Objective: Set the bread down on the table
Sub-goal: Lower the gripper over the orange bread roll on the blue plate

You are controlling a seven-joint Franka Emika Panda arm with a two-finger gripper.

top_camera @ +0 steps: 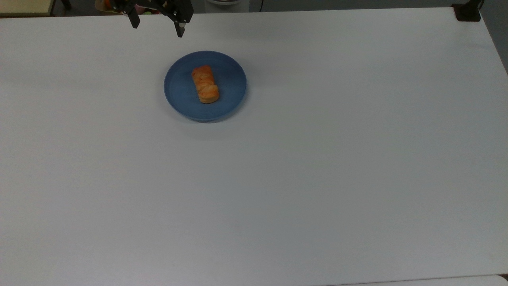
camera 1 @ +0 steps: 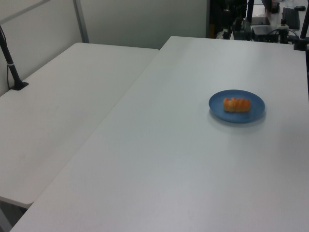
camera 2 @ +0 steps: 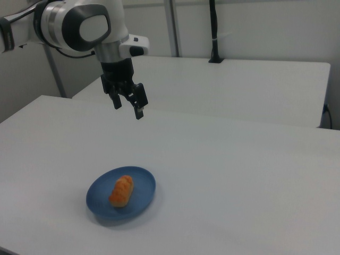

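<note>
The gripper grabs the bread by its middle point(camera 1: 237, 105) next, to move the bread from the blue plate to the table.
The bread point(top_camera: 205, 84) point(camera 1: 236, 104) point(camera 2: 121, 190), a small golden-orange bun, lies in the middle of a round blue plate point(top_camera: 230, 71) point(camera 1: 256, 99) point(camera 2: 143, 183). The plate rests on the white table point(top_camera: 317, 178) point(camera 1: 169, 159) point(camera 2: 239, 175). My gripper point(top_camera: 158, 26) point(camera 2: 128, 107) hangs in the air above the table, high over the plate and apart from the bread. Its two black fingers are spread open with nothing between them. In the top view it sits at the upper edge, up and left of the plate.
A second white table point(camera 1: 63, 106) point(camera 2: 239, 85) adjoins this one. A black pole base point(top_camera: 467, 12) point(camera 2: 214, 59) stands at a corner, another black pole point(camera 1: 12, 67) on the neighbouring table. Equipment point(camera 1: 260, 24) crowds the far end in the left view.
</note>
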